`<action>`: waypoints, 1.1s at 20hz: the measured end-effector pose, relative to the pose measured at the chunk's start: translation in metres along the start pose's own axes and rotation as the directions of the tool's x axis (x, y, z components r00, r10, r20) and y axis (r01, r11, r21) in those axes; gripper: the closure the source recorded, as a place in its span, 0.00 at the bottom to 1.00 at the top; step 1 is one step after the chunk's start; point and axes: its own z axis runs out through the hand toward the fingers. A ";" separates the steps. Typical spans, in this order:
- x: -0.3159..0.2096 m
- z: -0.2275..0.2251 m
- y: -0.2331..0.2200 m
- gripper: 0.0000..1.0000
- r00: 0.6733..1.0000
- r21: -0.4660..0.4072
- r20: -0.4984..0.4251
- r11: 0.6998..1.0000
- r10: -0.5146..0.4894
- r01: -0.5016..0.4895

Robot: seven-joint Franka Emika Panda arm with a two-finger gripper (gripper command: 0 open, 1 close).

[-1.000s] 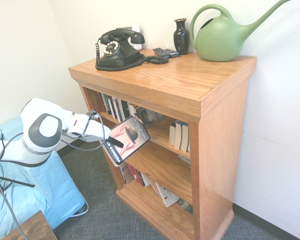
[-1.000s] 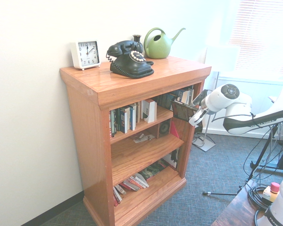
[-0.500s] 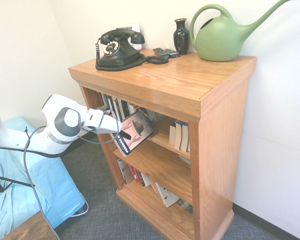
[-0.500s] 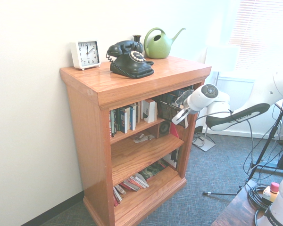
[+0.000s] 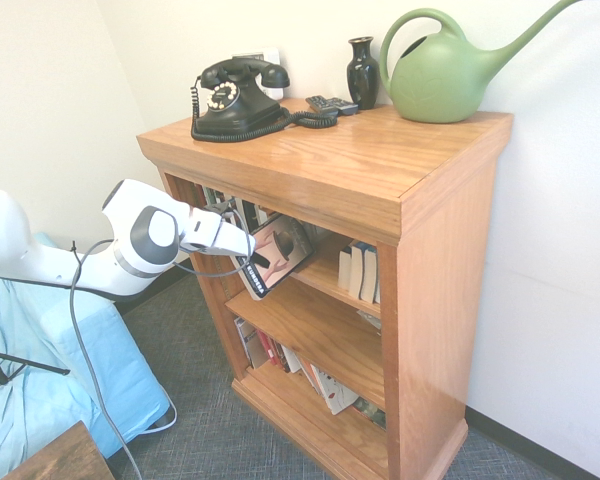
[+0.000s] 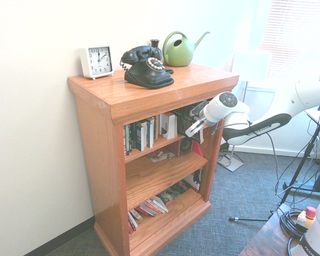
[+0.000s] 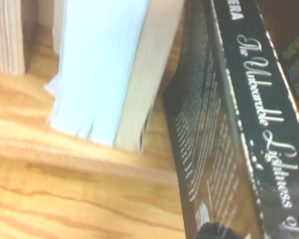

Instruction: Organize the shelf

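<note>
The book's lower corner (image 5: 260,293) sticks out past the shelf board's front edge, so my gripper should keep holding the book until I push it farther in.
The shelf (image 5: 400,215) is an orange-brown oak bookcase against the wall, also seen in the second exterior view (image 6: 149,93). My gripper (image 5: 252,256) is shut on a book (image 5: 280,250) with a pink cover and a black spine. The book is tilted at the front of the top inner level, to the right of a row of upright books (image 5: 230,212). In the second exterior view the gripper (image 6: 191,129) reaches into the same level from the right. The wrist view shows the book's black spine (image 7: 261,124) close to pale-paged books (image 7: 104,69) standing on the shelf board (image 7: 65,184).
On top stand a black rotary telephone (image 5: 235,98), a black vase (image 5: 362,72), a remote (image 5: 332,104), a green watering can (image 5: 445,70) and a white clock (image 6: 97,61). More books (image 5: 358,272) stand further right. Slanted books (image 5: 320,385) fill the bottom level. Blue cloth (image 5: 40,380) lies left.
The arm has moved right and up toward the shelf with the book. The book has gone from in front of the bookcase into the front of the top level.
</note>
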 end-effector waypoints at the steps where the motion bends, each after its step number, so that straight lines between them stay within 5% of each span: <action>1: 0.001 0.003 -0.001 1.00 1.000 -0.002 0.001 1.000 -0.001 0.001; 15: 0.020 0.028 -0.024 1.00 0.999 -0.019 -0.015 0.999 -0.028 0.028; 22: 0.020 0.026 -0.029 1.00 0.999 -0.003 0.023 0.999 0.048 -0.048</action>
